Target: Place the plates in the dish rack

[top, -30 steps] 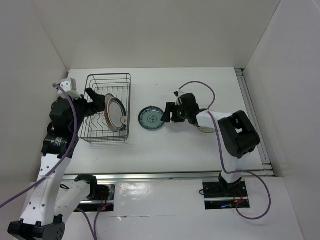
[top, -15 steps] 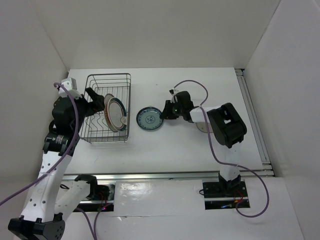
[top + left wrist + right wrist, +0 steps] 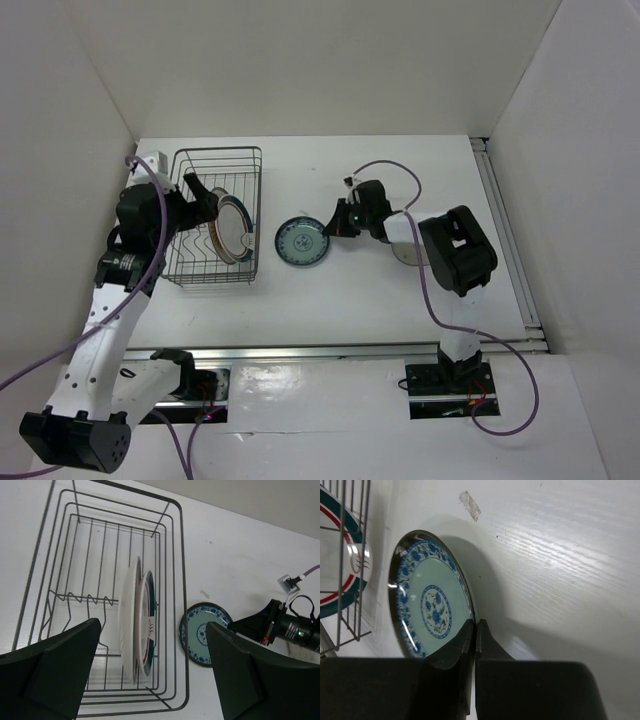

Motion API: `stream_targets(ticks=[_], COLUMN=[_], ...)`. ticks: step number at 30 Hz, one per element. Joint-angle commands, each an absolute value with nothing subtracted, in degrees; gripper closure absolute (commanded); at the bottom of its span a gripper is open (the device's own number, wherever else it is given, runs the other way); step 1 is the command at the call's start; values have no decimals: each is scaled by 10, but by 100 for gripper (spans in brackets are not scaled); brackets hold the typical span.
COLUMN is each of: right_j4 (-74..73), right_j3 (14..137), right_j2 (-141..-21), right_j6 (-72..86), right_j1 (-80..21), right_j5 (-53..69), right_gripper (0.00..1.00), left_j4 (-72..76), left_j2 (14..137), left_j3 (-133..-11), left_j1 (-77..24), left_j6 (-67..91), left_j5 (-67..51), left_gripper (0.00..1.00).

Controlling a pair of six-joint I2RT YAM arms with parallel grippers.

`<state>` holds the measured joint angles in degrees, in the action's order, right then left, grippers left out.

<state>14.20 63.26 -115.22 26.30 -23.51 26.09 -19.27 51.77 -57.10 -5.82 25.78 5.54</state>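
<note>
My left gripper grabs the plate's rim (image 3: pixel 280 243) (image 3: pixel 183 636) opposite my right gripper next, to load the teal plate on edge into the rack.
The teal-blue patterned plate (image 3: pixel 301 241) (image 3: pixel 431 602) (image 3: pixel 204 632) lies on the white table just right of the dish rack (image 3: pixel 215 155) (image 3: pixel 177 555). My right gripper (image 3: pixel 332 227) (image 3: pixel 475 626) is shut on this plate's right rim, one finger over the face and one under the edge. Two plates stand on edge side by side in the rack: a white one (image 3: pixel 128 625) and one with teal-and-red rim rings (image 3: pixel 233 227) (image 3: pixel 146 627) (image 3: pixel 335 570). My left gripper (image 3: pixel 202 196) (image 3: pixel 150 680) hangs open above the rack with nothing between its fingers.
A small scrap of tape (image 3: pixel 470 505) (image 3: pixel 205 594) lies on the table behind the teal plate. White walls close in the left, back and right. A metal rail (image 3: pixel 505 240) runs along the table's right edge.
My right gripper has slid left to the teal plate and shut on its rim. The left gripper has shifted a little right over the rack, still open.
</note>
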Motion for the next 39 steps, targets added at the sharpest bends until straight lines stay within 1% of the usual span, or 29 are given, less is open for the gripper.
stream_targets(ticks=[1, 3, 4, 7, 10, 14, 15, 22, 28, 32, 35, 37, 39], right_j4=[121, 85, 61, 46, 46, 71, 88, 142, 207, 207, 207, 193, 193], right_j3=[643, 654, 665, 671, 658, 644, 637, 620, 614, 620, 630, 637, 637], right_j2=[-1065, -1012, -980, -934, -876, -828, -820, -809, -809, -809, -809, -814, -814], right_j6=[258, 246, 240, 240, 247, 270, 275, 307, 344, 344, 338, 337, 331], right_j1=[-221, -227, -227, -232, -232, -237, -243, -281, -310, -330, -337, -343, -343], right_j5=[223, 182, 165, 158, 174, 227, 255, 286, 316, 316, 321, 316, 316], right_gripper=[100, 100, 100, 100, 100, 100, 100, 100, 100, 100, 100, 100, 100], left_j4=[-170, -156, -142, -108, -95, -95, -95, -67, -67, -67, -67, -67, -67], left_j2=[527, 533, 533, 527, 526, 540, 547, 564, 577, 582, 582, 582, 582], left_j3=[-599, -599, -599, -583, -576, -576, -576, -576, -576, -576, -576, -576, -576], left_j1=[-59, -59, -59, -59, -59, -59, -59, -59, -59, -59, -59, -59, -59], left_j6=[246, 232, 227, 215, 215, 215, 221, 233, 233, 233, 233, 233, 233], left_j5=[-43, -91, -143, -245, -262, -286, -293, -367, -379, -384, -384, -389, -377], left_gripper=[0, 0, 0, 0, 0, 0, 0, 0, 1, 4, 15, 42, 73])
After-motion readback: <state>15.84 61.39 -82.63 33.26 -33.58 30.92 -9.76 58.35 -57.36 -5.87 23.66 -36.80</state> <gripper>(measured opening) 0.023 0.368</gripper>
